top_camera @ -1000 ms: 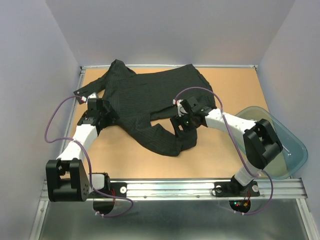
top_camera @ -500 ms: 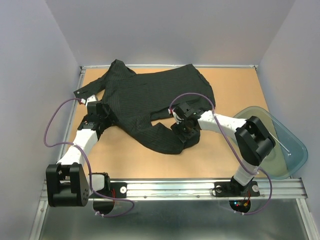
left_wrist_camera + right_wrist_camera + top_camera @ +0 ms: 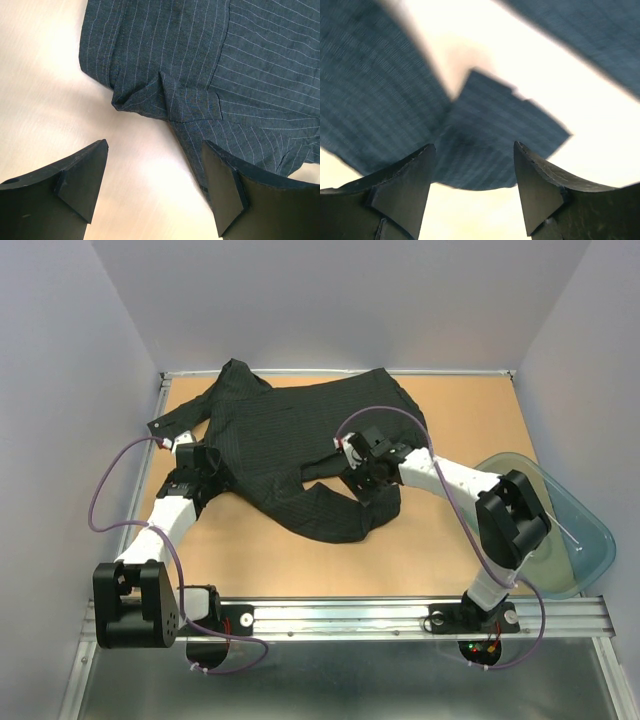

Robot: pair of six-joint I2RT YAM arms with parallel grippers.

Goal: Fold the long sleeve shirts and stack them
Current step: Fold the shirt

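Note:
The right gripper grabs the shirt by the cloth flap (image 3: 385, 507) on its near side next, then lifts and straightens the shirt for folding.
One black pinstriped long sleeve shirt (image 3: 300, 435) lies spread and rumpled across the far half of the tan table (image 3: 460, 550), one cuffed sleeve reaching to the far left edge. My left gripper (image 3: 200, 472) is open and empty at the shirt's left edge; in the left wrist view its jaws (image 3: 155, 175) stand wide over bare table just short of a folded cloth corner (image 3: 175, 95). My right gripper (image 3: 362, 472) is open and empty over the shirt's near right part; in the right wrist view a cloth flap (image 3: 490, 145) lies between and just beyond its jaws (image 3: 472, 172).
A clear bluish plastic bin (image 3: 565, 540) sits at the table's right edge beside the right arm's elbow. A metal rail (image 3: 350, 615) runs along the near edge. Purple cables loop from both arms. Grey walls enclose the far, left and right sides.
My right gripper has moved a little farther from me and left over the shirt. My left gripper has shifted slightly along the shirt's left edge. The cloth has barely moved.

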